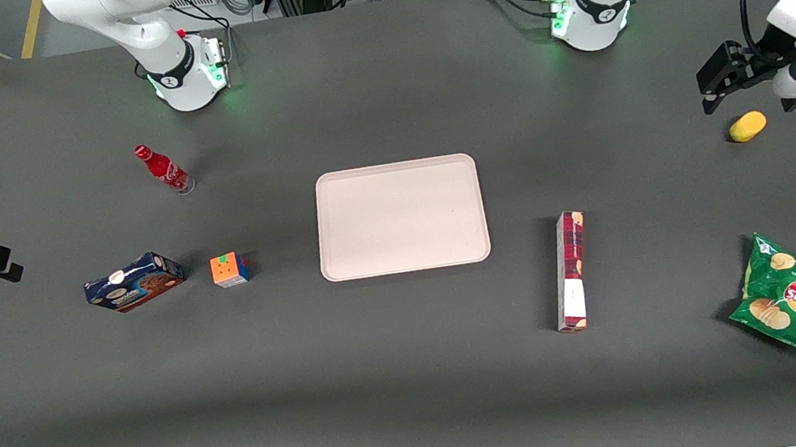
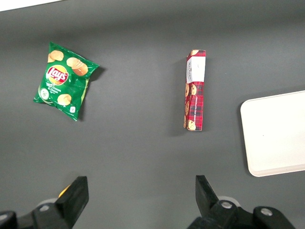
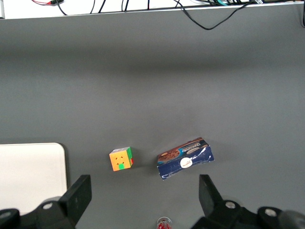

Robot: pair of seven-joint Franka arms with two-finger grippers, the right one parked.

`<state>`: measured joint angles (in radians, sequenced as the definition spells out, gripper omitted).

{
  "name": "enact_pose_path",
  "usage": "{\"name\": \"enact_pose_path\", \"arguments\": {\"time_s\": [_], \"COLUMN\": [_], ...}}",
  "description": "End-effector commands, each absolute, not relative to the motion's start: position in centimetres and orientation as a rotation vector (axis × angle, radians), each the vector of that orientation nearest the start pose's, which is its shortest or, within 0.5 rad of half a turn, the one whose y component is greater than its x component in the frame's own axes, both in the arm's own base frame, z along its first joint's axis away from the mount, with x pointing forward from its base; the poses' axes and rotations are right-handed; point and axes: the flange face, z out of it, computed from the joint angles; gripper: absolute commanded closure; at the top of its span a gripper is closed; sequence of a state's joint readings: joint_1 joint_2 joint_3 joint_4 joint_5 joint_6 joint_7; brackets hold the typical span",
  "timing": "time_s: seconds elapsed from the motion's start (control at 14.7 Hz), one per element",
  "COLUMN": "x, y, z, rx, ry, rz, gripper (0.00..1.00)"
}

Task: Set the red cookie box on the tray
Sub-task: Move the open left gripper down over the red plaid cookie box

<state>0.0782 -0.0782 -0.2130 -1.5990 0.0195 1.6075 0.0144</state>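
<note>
My left gripper grabs the red cookie box by its plaid middle [image 1: 571, 266] next and places the box on the tray [image 1: 400, 217].
The red cookie box [image 1: 572, 270] is a long dark-red plaid carton with a white label. It lies flat on the grey table beside the tray [image 1: 400, 217], toward the working arm's end. The tray is pale pinkish-beige and holds nothing. My left gripper [image 1: 747, 101] hangs open and empty above the table near the working arm's end, farther from the front camera than the box and well apart from it. The left wrist view shows the box [image 2: 195, 90], a corner of the tray [image 2: 276, 133] and my gripper [image 2: 141, 193] with its fingers wide apart.
A green chips bag [image 1: 785, 294] lies near the working arm's end. A small yellow item [image 1: 748, 126] lies just under my gripper. Toward the parked arm's end are a blue cookie box [image 1: 134, 282], a colour cube [image 1: 230, 269] and a red soda bottle [image 1: 164, 169].
</note>
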Motion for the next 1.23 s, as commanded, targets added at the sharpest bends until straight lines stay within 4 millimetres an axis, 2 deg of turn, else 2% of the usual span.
{"name": "enact_pose_path", "arguments": {"time_s": [0.0,0.27,0.61,0.95,1.16], "x": [52.9,53.7,54.7,57.3,57.9], "y": [-7.6,-7.7,-9.3,-12.5,-13.0], "z": [65.9,65.1,61.9,54.5,48.1], "rx": [-3.096,-3.099,-3.106,-3.106,-3.109], "ry": [0.212,0.238,0.290,0.364,0.381], "rz": [-0.152,-0.133,-0.024,0.115,0.093], "gripper": [0.00,0.00,0.00,0.00,0.00]}}
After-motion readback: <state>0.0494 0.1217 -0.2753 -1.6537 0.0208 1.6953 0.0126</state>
